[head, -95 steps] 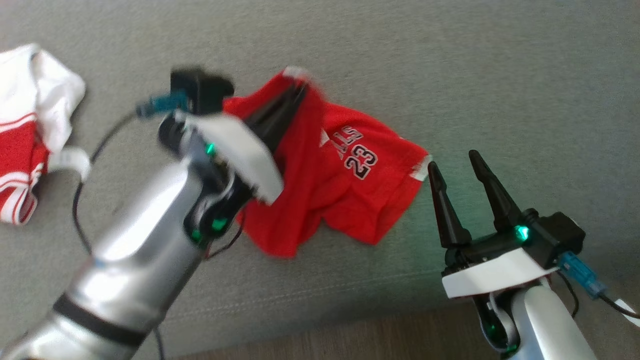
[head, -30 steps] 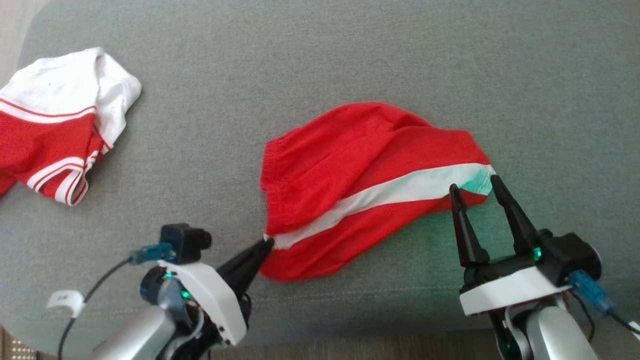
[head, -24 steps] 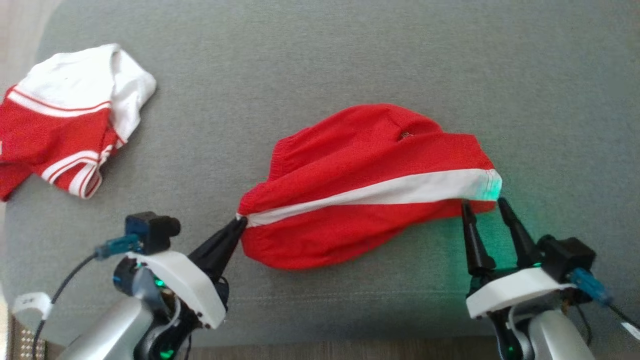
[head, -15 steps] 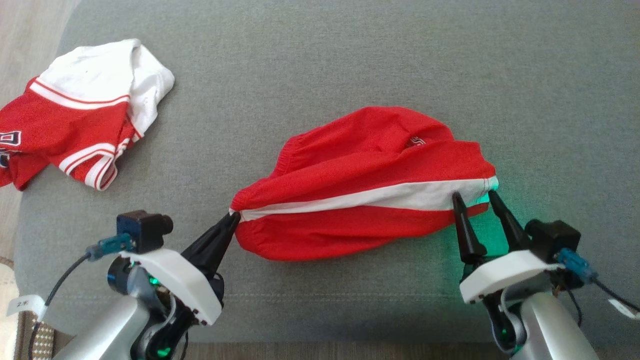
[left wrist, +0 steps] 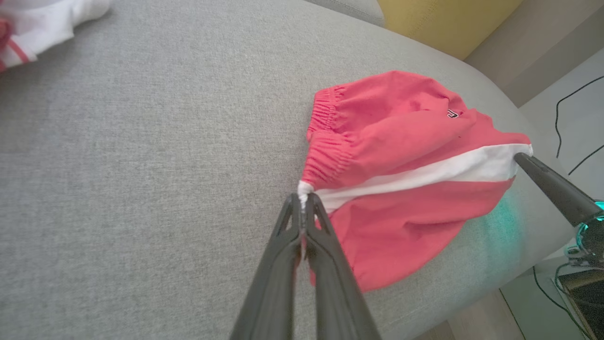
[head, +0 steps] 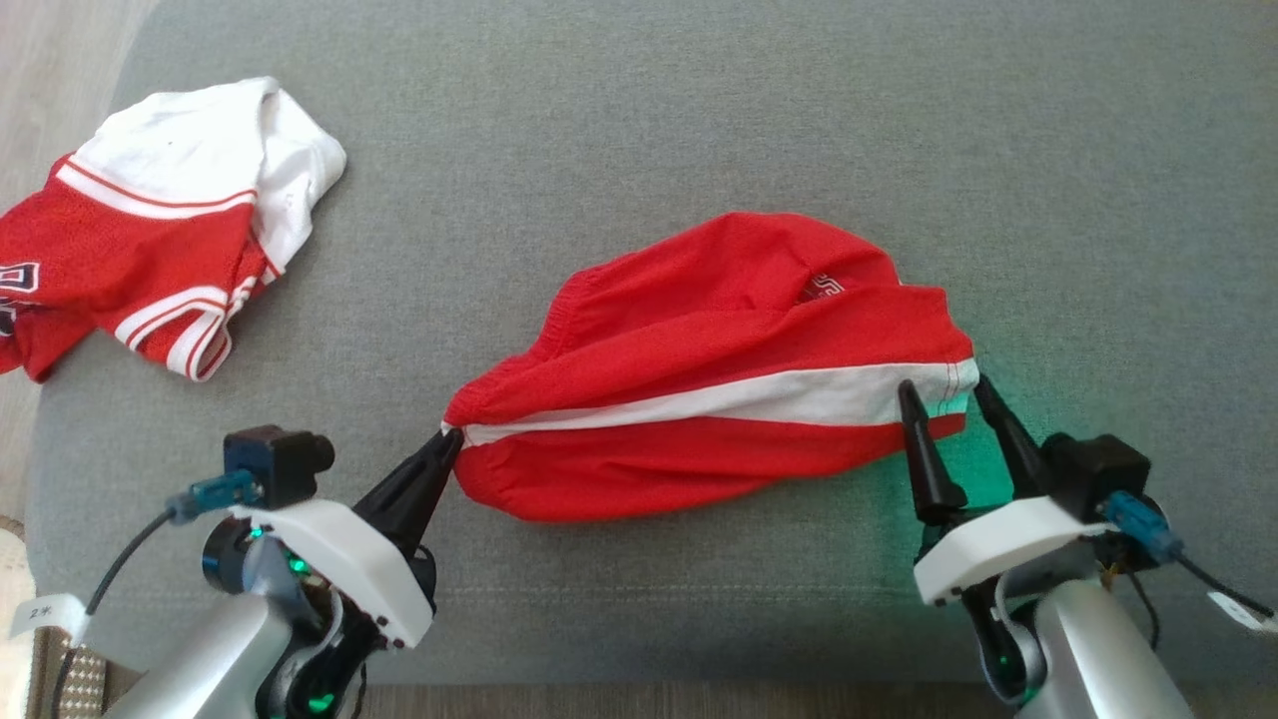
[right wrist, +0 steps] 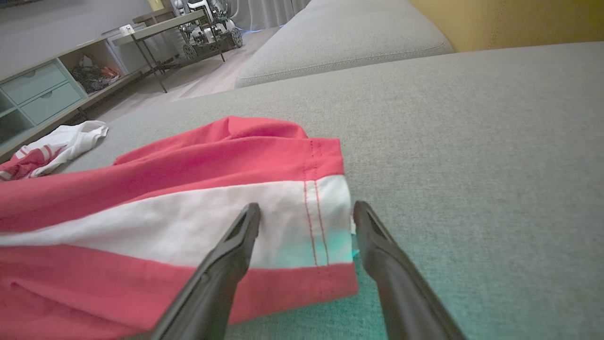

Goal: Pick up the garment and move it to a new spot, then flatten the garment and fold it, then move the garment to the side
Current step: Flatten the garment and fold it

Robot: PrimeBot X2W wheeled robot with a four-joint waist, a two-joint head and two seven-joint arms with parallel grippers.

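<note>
I next need to grab the striped leg hem with my right gripper, to lift the red shorts and make them flat.
Red shorts with a white side stripe lie bunched on the grey sofa seat. My left gripper is shut on the waistband end of the white stripe, pulling it to the lower left. At the other end, my right gripper stands open, its two fingers straddling the hem of the white stripe; one finger lies over the cloth, the other at its edge. The shorts stretch between the two grippers, with the right gripper's finger at their far end.
A second red and white garment lies crumpled at the seat's far left, also seen high at the left in the left wrist view. The seat's front edge runs just below the grippers. A yellow cushion stands behind the seat.
The left gripper has dragged the waistband end down and left, stretching the shorts out. The right gripper has stayed open at the hem end. The camera shifted between the earlier frames.
</note>
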